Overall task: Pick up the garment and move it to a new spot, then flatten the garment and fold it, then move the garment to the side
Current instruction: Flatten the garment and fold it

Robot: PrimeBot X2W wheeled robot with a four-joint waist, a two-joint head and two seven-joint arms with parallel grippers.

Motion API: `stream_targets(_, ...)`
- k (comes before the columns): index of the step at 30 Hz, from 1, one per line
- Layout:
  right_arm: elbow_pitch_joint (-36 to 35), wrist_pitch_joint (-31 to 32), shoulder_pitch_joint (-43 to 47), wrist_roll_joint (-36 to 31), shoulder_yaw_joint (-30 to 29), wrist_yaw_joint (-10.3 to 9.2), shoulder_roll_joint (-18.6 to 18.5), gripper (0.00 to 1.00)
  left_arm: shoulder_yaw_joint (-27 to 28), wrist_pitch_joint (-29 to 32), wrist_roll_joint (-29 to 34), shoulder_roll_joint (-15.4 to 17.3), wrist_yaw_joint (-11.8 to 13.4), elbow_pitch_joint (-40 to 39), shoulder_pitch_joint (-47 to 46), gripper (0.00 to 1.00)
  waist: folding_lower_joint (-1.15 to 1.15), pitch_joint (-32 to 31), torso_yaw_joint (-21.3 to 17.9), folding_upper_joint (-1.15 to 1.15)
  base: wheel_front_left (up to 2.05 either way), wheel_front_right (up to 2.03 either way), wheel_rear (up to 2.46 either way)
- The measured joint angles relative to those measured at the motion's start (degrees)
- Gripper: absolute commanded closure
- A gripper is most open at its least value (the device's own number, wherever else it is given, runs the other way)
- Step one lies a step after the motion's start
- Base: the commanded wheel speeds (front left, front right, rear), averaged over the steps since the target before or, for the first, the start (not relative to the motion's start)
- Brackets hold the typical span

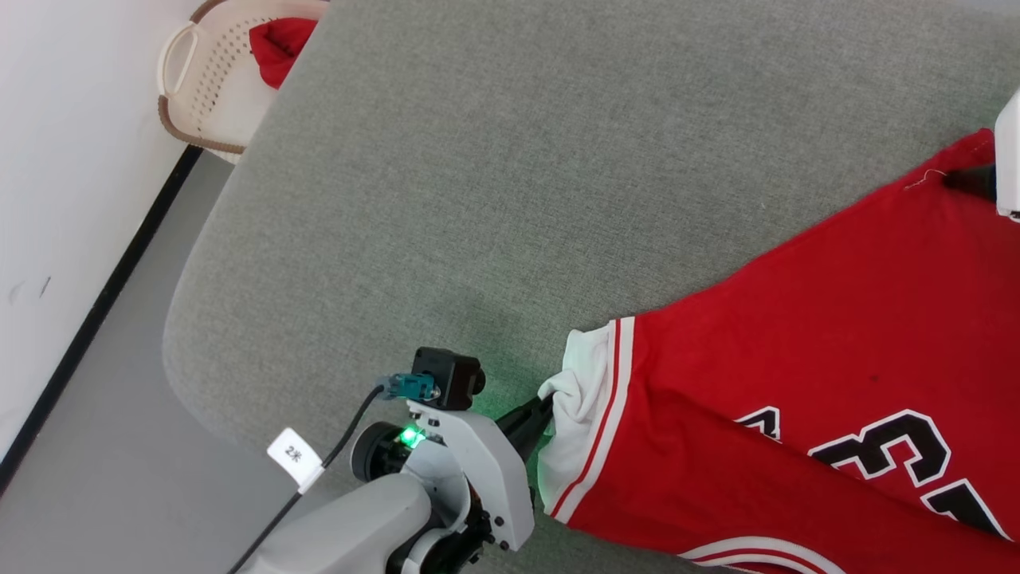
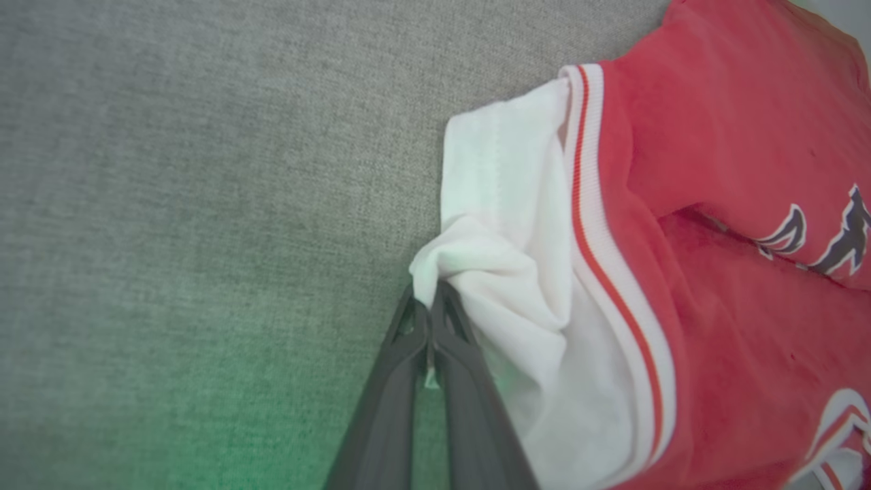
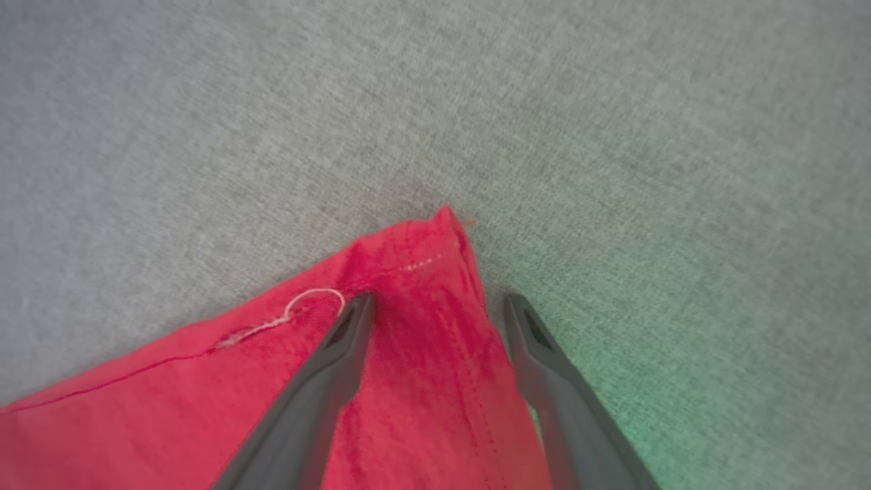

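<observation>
My right gripper should next pinch the jersey, which lies spread across the cushion, by its red hem corner (image 1: 977,156) (image 3: 437,269), because the jersey's edge stands up there.
The garment (image 1: 829,359), a red jersey with a white sleeve, striped trim and black lettering, lies spread on the grey cushioned surface (image 1: 494,175) at the lower right. My left gripper (image 1: 543,408) is shut on a bunched fold of the white sleeve (image 2: 503,272), pinched between its dark fingertips (image 2: 430,309). At the right edge, my right gripper (image 3: 439,303) stands open over the garment's red hem corner (image 3: 422,265), one finger (image 3: 340,347) on the cloth, the other finger (image 3: 537,347) just past its edge. Its dark tip (image 1: 968,179) shows in the head view.
A cream perforated laundry basket (image 1: 203,80) holding a small plain red cloth (image 1: 279,44) stands at the back left, off the surface. White wall and grey floor (image 1: 103,446) run along the left. Bare grey cushion stretches across the middle and back.
</observation>
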Motion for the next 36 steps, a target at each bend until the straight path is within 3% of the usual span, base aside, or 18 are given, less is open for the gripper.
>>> stream_targets(16, 5.78, -3.46, -2.36, 0.0, -0.66, -0.03, 3.46, 1.0, 0.46, 0.92, -0.42, 1.77, -0.4, 0.98, -0.8, 1.0, 0.0, -1.84, -2.55, 0.0, 0.0, 0.0, 0.0)
stream_targets(29, -2.24, -5.55, -1.35, 5.94, 3.75, -0.03, 4.33, 1.0, 1.46, 9.76, 1.82, 12.92, 2.63, -7.17, -9.77, 1.0, 0.0, -7.55, -7.57, 0.0, 0.0, 0.0, 0.0)
stream_targets(36, -7.84, -8.39, -1.52, 8.48, 6.15, -0.03, 3.89, 1.0, 2.54, 16.11, 4.32, 17.24, 2.05, -8.16, -19.39, 1.0, 0.0, -11.32, -11.78, 0.0, 0.0, 0.0, 0.0)
